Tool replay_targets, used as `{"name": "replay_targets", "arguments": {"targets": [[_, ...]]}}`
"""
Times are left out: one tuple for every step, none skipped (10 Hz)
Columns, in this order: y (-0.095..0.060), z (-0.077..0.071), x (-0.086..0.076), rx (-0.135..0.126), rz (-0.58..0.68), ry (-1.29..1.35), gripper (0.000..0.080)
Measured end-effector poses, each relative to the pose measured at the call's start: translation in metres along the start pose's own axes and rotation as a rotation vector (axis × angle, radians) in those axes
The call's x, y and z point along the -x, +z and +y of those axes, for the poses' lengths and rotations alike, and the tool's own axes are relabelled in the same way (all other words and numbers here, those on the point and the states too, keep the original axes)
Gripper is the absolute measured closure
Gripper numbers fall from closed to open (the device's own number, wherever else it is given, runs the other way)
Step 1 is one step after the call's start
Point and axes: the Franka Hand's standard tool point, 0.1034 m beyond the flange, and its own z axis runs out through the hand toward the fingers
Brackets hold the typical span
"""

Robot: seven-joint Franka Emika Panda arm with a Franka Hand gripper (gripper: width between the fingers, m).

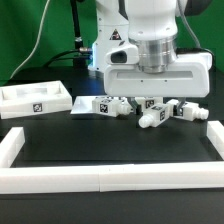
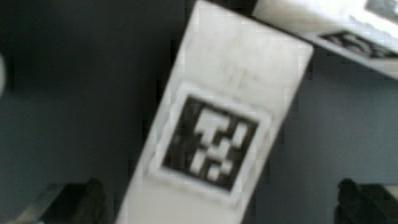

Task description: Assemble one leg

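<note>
My open fingers are on both sides of the tagged white leg [image 2: 210, 145] in the wrist view, so my gripper would hold it by closing now.
Several white legs lie in a row at the back of the black table. In the exterior view my gripper [image 1: 155, 102] hangs low over the middle of the row, just above one leg [image 1: 152, 118]. In the wrist view that leg [image 2: 214, 120] lies slantwise with its black-and-white tag facing up. It sits between my two dark fingertips [image 2: 71, 202], and the gripper [image 2: 217, 202] is open around it. The fingers are apart from the leg's sides. Other legs lie at the exterior view's left [image 1: 97, 105] and right [image 1: 188, 112] of it.
The large flat white square panel [image 1: 35, 98] lies at the exterior view's left. Long white border rails [image 1: 110, 179] frame the table's front and sides. Another white part [image 2: 338, 25] lies close beside the leg in the wrist view. The robot base stands behind the row.
</note>
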Motion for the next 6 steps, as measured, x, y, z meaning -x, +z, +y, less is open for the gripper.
{"name": "replay_targets", "arguments": {"targets": [[0.0031, -0.0003, 0.0008, 0.0, 0.005, -0.002, 0.0151], [0.0027, -0.0005, 0.0004, 0.0, 0.005, -0.006, 0.0151], [0.0029, -0.0005, 0.0006, 0.0, 0.005, -0.007, 0.0266], [0.0029, -0.0005, 0.0006, 0.0, 0.005, -0.007, 0.0406], [0.0028, -0.0005, 0.0005, 0.0, 0.005, -0.008, 0.0515], [0.0028, -0.0005, 0.0005, 0.0, 0.005, -0.008, 0.0515]]}}
